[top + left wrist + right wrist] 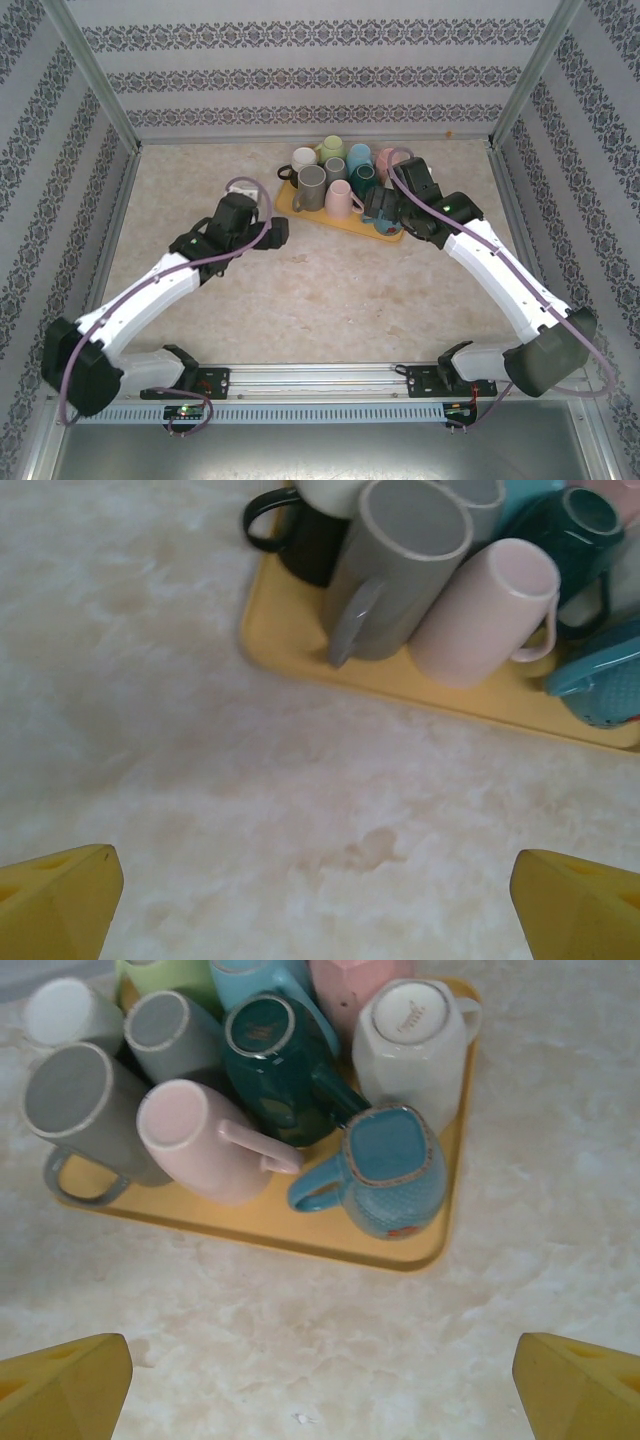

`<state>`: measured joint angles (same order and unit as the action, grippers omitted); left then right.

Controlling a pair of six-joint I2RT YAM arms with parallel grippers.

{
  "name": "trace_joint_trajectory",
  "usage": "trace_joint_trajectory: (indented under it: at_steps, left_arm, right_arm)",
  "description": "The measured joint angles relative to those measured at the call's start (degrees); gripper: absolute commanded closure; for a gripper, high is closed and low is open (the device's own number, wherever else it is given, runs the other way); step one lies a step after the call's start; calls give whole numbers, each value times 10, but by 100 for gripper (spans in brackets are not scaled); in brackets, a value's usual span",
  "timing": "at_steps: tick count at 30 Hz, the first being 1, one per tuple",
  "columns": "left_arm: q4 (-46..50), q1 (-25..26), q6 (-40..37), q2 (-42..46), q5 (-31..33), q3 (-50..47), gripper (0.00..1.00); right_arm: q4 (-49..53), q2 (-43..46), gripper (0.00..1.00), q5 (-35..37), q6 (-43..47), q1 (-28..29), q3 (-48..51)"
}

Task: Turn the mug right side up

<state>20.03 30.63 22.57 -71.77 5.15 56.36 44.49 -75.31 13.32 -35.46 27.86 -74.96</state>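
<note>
Next, my left gripper grabs the large grey mug's handle (299, 196) (362, 607) near the mug's base, leaving the mug's rim end free for my right gripper to finish turning.
Several mugs stand upside down, bases up, packed on a yellow tray (340, 224) at the back middle of the table. The right wrist view has a blue mug (392, 1167) at the tray's near corner, beside a pink mug (193, 1138), a dark green mug (277, 1058), a grey mug (75, 1100) and a white mug (410, 1032). My right gripper (320, 1385) is open over bare table just in front of the tray (330, 1237). My left gripper (320, 900) is open over bare table left of the tray (300, 662), holding nothing.
Patterned walls and metal posts close in the table on three sides. Open marble surface lies in front of the tray.
</note>
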Motion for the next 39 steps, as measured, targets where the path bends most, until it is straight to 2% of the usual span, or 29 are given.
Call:
trace_joint_trajectory:
  at_steps: [1,3,5,11,18,24,31,39]
  left_arm:
    - [-15,0,-13,-24,-10,13,0]
    - [-43,-2,-46,-77,-36,40,7]
    - [-57,-6,-80,-126,-61,66,7]
    - [-70,-43,-152,-243,-113,134,9]
    - [-58,-74,-230,-349,-174,242,17]
    - [-26,-80,-268,-411,-202,318,24]
    - [5,-98,-286,-434,-206,339,33]
    - [22,-104,-297,-468,-212,378,48]
  right_arm:
    - [-7,0,2,-3,2,0,0]
    - [-17,0,3,-11,18,0,0]
    - [-30,7,4,-29,40,0,7]
    - [-50,93,6,-71,91,0,62]
    - [-46,171,6,-84,129,0,91]
    - [-25,189,11,-85,150,0,91]
    - [-5,234,12,-85,160,2,91]
    - [1,238,13,-85,163,2,95]
